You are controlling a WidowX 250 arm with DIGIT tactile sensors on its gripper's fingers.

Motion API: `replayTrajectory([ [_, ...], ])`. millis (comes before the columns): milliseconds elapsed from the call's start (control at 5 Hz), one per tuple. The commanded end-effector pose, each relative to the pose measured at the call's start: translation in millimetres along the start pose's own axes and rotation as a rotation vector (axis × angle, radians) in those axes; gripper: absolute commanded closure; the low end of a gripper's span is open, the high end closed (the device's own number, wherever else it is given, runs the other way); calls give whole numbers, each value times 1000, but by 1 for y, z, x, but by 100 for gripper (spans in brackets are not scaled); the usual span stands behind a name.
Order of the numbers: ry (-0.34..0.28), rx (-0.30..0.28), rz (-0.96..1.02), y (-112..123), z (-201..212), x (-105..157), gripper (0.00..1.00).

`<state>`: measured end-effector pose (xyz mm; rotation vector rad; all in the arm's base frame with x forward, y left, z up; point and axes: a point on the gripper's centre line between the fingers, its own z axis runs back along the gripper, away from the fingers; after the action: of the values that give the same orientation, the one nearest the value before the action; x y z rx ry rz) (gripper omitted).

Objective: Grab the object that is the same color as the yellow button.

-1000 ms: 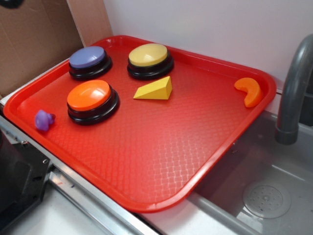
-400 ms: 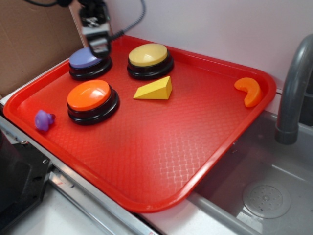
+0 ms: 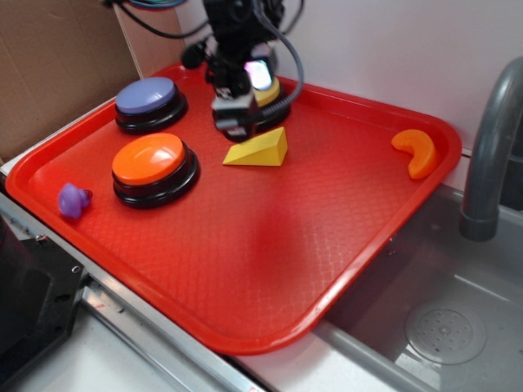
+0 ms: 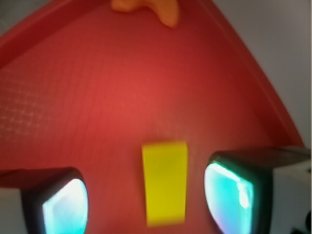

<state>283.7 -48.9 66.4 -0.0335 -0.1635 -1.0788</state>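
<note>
The gripper takes hold of the yellow wedge by its thick end [image 3: 275,150] next. That picks out the object matching the yellow button [image 3: 270,92].
The object, a small yellow wedge [image 3: 261,149], lies on the red tray [image 3: 245,245] just in front of the yellow button [image 3: 270,92], which the arm largely covers. My gripper [image 3: 235,129] hovers over the wedge's thin left end, still well above the tray. In the wrist view the wedge [image 4: 165,183] lies lengthwise between my two fingers, nearer the right fingertip [image 4: 229,195] than the left one, touching neither. The gripper [image 4: 148,200] is open and holds nothing.
A purple button [image 3: 145,96] and an orange button [image 3: 149,159] stand on the tray's left side, with a small purple toy [image 3: 73,200] near the left rim. An orange crescent [image 3: 417,151] lies at the far right corner. A grey faucet [image 3: 490,147] and sink [image 3: 449,327] are to the right.
The arm came in from the top left, passed over the purple button and swung right. It now hangs in front of the yellow button over the wedge. No object moved.
</note>
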Motion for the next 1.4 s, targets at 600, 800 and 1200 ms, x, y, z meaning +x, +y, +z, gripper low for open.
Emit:
replayTrajectory([
  [600,-65,-25,-87,3,-28,17,0],
  [800,-83,-19,-111,2,-28,15,0],
  [1200,-152,-36,-169,1,-24,8,100],
])
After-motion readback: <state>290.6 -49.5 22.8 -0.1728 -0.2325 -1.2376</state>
